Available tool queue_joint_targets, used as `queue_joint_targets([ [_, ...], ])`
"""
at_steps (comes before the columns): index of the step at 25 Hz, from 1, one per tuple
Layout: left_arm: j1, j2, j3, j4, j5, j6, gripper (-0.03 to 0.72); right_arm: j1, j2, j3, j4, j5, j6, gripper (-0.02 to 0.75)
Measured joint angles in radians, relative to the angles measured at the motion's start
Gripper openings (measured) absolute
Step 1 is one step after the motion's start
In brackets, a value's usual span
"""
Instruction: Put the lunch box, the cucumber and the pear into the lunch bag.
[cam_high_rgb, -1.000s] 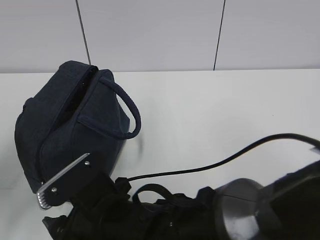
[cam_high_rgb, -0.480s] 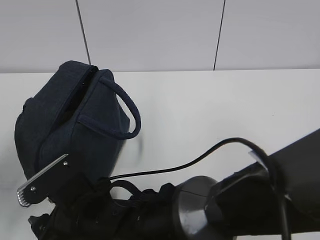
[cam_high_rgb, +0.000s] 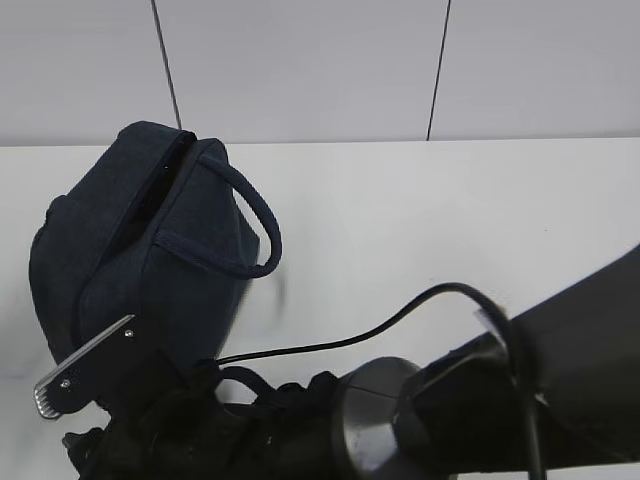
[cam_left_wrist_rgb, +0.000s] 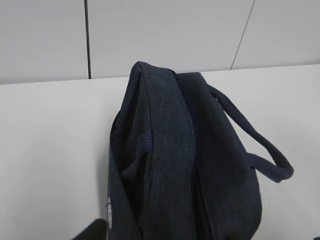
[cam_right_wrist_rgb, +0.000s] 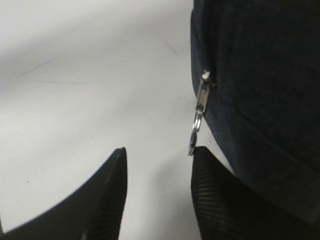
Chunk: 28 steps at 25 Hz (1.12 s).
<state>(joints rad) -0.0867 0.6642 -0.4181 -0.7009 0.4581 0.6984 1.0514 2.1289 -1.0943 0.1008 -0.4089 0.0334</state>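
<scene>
My right gripper next has to grab the zipper's silver pull to close the packed lunch bag (cam_right_wrist_rgb: 265, 90).
The navy lunch bag (cam_high_rgb: 150, 250) stands on the left of the white table, its top slit narrow and one looped handle (cam_high_rgb: 255, 215) hanging to the right. It stands in the middle of the left wrist view (cam_left_wrist_rgb: 190, 165). My right arm reaches across the front, its silver-backed finger (cam_high_rgb: 85, 365) low at the bag's front left corner. In the right wrist view my right gripper (cam_right_wrist_rgb: 159, 152) is open and empty, and the bag's metal zipper pull (cam_right_wrist_rgb: 199, 112) hangs just above its right fingertip (cam_right_wrist_rgb: 202, 160). Only a dark tip (cam_left_wrist_rgb: 87, 232) of the left gripper shows. Lunch box, cucumber and pear are out of view.
The white table (cam_high_rgb: 450, 220) runs to a pale panelled wall (cam_high_rgb: 300, 70) at the back. My right arm's black body and cable (cam_high_rgb: 400, 315) cross the front of the exterior view and hide the table's near edge.
My right arm has slid left along the front of the bag, its finger going from the bag's lower middle to its front left corner. The bag has not moved.
</scene>
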Motion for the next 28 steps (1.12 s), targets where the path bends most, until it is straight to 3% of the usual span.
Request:
queue_joint_targets([
  [18, -0.001, 0.000, 0.000, -0.001, 0.000, 0.000, 0.414, -0.002, 0.022, -0.032, 0.034, 0.000, -0.015, 0.290],
  [24, -0.001, 0.000, 0.000, -0.001, 0.000, 0.000, 0.414, -0.002, 0.022, -0.032, 0.103, 0.000, -0.070, 0.164],
  [26, -0.001, 0.000, 0.000, -0.001, 0.000, 0.000, 0.414, -0.002, 0.022, -0.032, 0.157, 0.000, -0.112, 0.058],
  [28, -0.001, 0.000, 0.000, -0.001, 0.000, 0.000, 0.414, -0.002, 0.022, -0.032, 0.178, 0.000, -0.133, 0.009],
])
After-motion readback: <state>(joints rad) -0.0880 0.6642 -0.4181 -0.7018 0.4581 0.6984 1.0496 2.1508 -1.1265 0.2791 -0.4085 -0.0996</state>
